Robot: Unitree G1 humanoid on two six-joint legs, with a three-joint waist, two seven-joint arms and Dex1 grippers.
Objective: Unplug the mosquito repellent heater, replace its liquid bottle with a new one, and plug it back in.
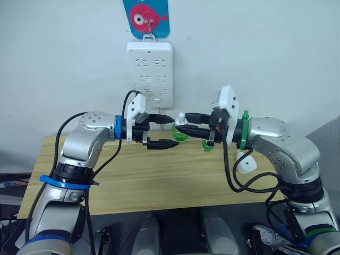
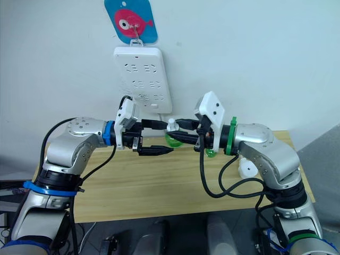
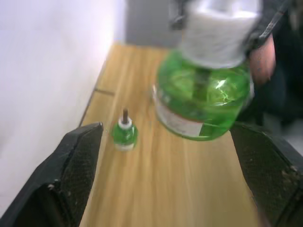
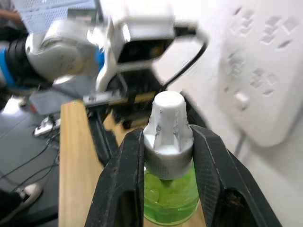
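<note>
The bottle's white cap (image 1: 181, 119) has to stay free to come off, so my left gripper should next hold the bottle by its round green body (image 1: 180, 134).
My right gripper (image 4: 168, 137) is shut on the white cap of a green liquid bottle (image 4: 169, 189) and holds it in the air above the table. The left gripper (image 1: 172, 132) faces it with its fingers open on either side of the bottle (image 3: 203, 97), not touching it. A second green bottle (image 3: 124, 134) of the same size with a bare wick stands upright on the wooden table (image 1: 159, 180) near the wall. The white mosquito repellent heater (image 1: 245, 162) lies on the table under my right forearm, unplugged.
A long white power strip (image 1: 150, 66) hangs on the wall above the table, below a blue hook with a pink fish (image 1: 146, 18). Black cables loop down from both wrists.
</note>
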